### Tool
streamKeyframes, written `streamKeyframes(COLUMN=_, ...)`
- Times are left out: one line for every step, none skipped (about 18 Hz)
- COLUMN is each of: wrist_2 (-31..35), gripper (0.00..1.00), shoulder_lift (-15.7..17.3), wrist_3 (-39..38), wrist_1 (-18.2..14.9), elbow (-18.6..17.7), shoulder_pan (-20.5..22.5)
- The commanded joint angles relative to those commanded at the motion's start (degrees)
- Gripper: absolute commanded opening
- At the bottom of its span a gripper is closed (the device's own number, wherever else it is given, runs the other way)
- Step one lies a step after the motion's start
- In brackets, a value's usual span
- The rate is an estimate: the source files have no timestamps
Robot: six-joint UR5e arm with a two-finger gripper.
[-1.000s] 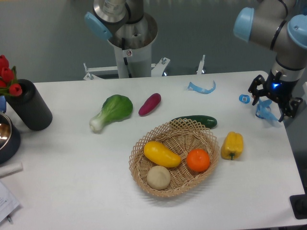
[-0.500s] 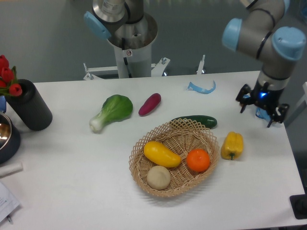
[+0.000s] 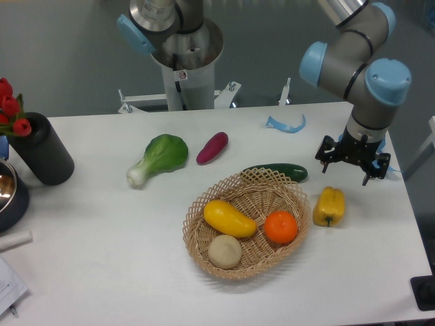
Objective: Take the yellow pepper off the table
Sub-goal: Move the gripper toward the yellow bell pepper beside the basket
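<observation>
I will pick the yellow pepper up from the table, so my gripper will next grab it by its rounded end opposite the stem.
The yellow pepper lies on the white table, just right of the wicker basket. It is glossy, lobed, with a short green stem at its lower end. My gripper hangs above the table, a little up and to the right of the pepper, not touching it. Its fingers point down and stand apart, with nothing between them.
The basket holds a smooth yellow mango-like fruit, an orange and a beige round thing. A cucumber lies behind the basket. A bok choy, a purple vegetable, blue plastic and a black vase stand farther off.
My gripper has moved left from the table's right edge toward the pepper and has lowered a little. The pepper and other things have not moved.
</observation>
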Motion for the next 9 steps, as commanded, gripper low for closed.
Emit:
streamKeyframes(wrist_2=0.09, gripper=1.0, shoulder_lift=-0.7, wrist_3=-0.1, wrist_1=0.44, elbow=0.17, shoulder_pan=-0.44)
streamKeyframes(wrist_2=0.09, gripper=1.0, shoulder_lift=-0.88, wrist_3=-0.19, wrist_1=0.53, elbow=0.0, shoulder_pan=-0.45)
streamKeyframes(wrist_2=0.09, gripper=1.0, shoulder_lift=-1.06, wrist_3=-0.19, wrist_1=0.62, elbow=0.0, shoulder_pan=-0.45)
streamKeyframes(wrist_2=0.09, gripper=1.0, shoulder_lift=-1.58, wrist_3=-0.1, wrist_1=0.71, elbow=0.0, shoulder_pan=-0.45)
streamKeyframes(wrist_2=0.17, gripper=1.0, shoulder_lift=-1.94, wrist_3=-0.1, wrist_1=0.79, elbow=0.0, shoulder_pan=-0.45)
streamKeyframes(wrist_2=0.18, gripper=1.0, shoulder_lift=-2.2, wrist_3=-0.1, wrist_1=0.8, elbow=-0.09, shoulder_pan=-0.45)
streamKeyframes(wrist_2=0.18, gripper=1.0, shoulder_lift=-2.2, wrist_3=-0.1, wrist_1=0.88, elbow=-0.35, shoulder_pan=-0.45)
streamKeyframes(wrist_2=0.18, gripper=1.0, shoulder_lift=-2.2, wrist_3=0.16, wrist_1=0.97, elbow=-0.7, shoulder_pan=-0.45)
streamKeyframes(wrist_2=0.18, gripper=1.0, shoulder_lift=-2.2, wrist_3=0.16, wrist_1=0.97, elbow=-0.79, shoulder_pan=-0.36)
